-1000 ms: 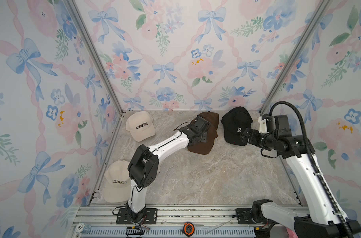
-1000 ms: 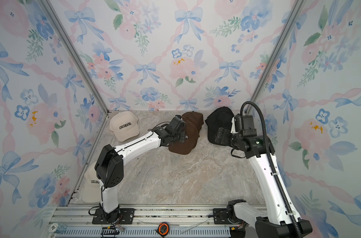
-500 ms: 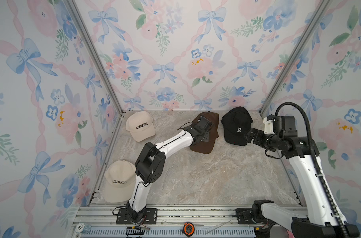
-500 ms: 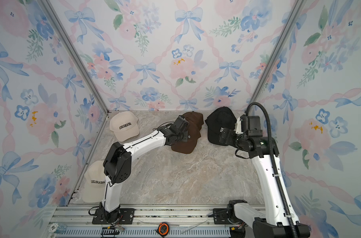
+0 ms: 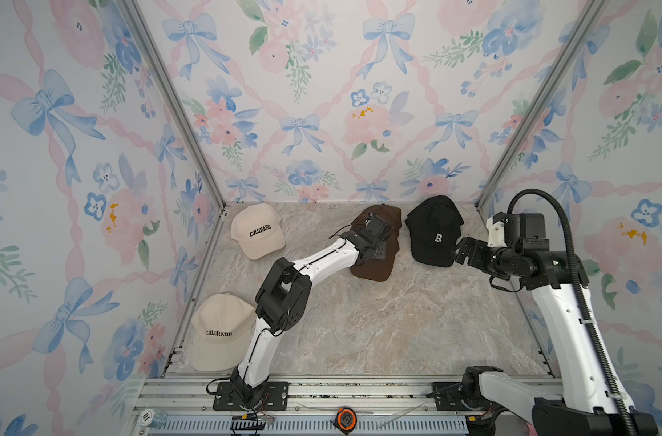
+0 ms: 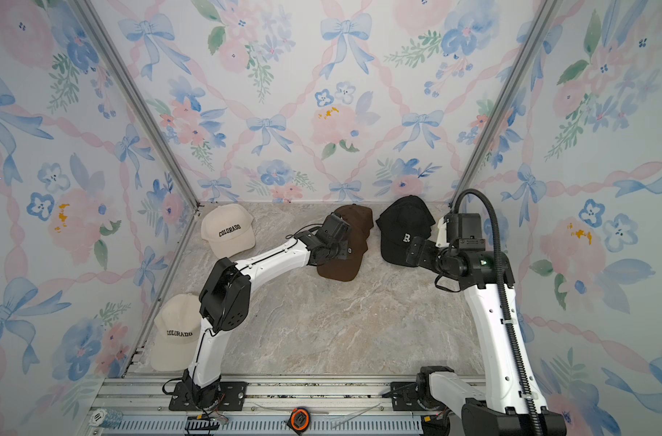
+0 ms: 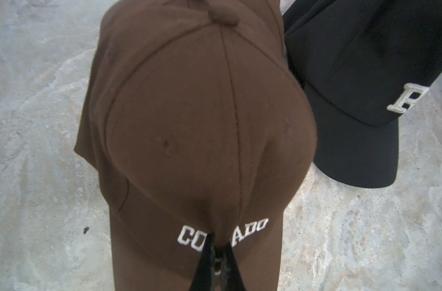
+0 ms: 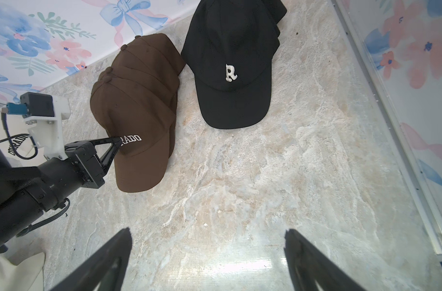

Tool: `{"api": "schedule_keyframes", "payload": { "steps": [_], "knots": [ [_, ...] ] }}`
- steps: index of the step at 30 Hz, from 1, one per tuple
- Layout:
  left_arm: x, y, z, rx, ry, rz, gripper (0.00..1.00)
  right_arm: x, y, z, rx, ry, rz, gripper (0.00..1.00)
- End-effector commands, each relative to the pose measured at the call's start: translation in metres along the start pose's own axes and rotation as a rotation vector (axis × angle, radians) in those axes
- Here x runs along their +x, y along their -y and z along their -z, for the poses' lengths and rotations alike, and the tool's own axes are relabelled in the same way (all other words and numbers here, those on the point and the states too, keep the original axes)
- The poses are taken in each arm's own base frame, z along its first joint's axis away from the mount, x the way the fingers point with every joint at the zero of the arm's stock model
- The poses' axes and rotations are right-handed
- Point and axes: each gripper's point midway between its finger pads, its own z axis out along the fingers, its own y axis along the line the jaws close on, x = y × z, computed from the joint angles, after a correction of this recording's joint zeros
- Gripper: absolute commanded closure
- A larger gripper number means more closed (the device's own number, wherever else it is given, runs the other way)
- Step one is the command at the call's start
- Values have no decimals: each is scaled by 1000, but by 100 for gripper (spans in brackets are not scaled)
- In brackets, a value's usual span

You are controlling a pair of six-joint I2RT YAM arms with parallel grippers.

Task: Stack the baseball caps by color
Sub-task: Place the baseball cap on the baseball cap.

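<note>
My left gripper is ready to open: the top brown cap's top [image 5: 394,242] sits nested on the lower brown cap [image 5: 383,208], so the top brown cap would stay stacked if I let go now.
A stack of brown baseball caps [image 5: 374,264] [image 6: 342,260] lies at the back middle of the table. My left gripper [image 7: 220,248] is shut on the top brown cap [image 7: 202,126] [image 8: 139,113], pinching its front panel in the middle of the white "COLORADO" lettering. Right beside it sits a stack of black caps [image 5: 433,230] [image 6: 403,230] [image 8: 230,63] with a white "R". Two cream caps lie apart: one at the back left [image 5: 257,230] [image 6: 227,230], one at the front left [image 5: 218,332] [image 6: 174,332]. My right gripper [image 8: 208,230] [image 5: 459,251] is open over bare table, just off the black brim.
Flowered walls [image 5: 322,113] close the marble table [image 5: 397,324] on three sides. A metal rail [image 5: 359,389] with both arm bases runs along the front, and an orange tape measure [image 5: 346,418] lies on it. The left arm [image 5: 284,290] crosses the table's left half.
The left arm's elbow has swung toward the back right while the gripper stays pinched on the brown cap. The right arm has drawn back slightly to the right, still open.
</note>
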Motion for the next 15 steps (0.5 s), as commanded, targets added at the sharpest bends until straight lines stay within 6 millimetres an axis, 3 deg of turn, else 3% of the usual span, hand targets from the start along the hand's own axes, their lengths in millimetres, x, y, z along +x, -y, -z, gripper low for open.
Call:
{"api": "schedule_keyframes", "payload": {
  "steps": [1,9,15],
  "knots": [
    [-1,4,-6,21,-7,13,92,-1,0,4,-1,-14,9,4],
    [3,3,-10,41,-36,23,44,-4,0,0,-3,-19,9,4],
    [-1,3,-4,46,-27,15,38,-8,-3,-4,-17,-14,0,4]
  ]
}}
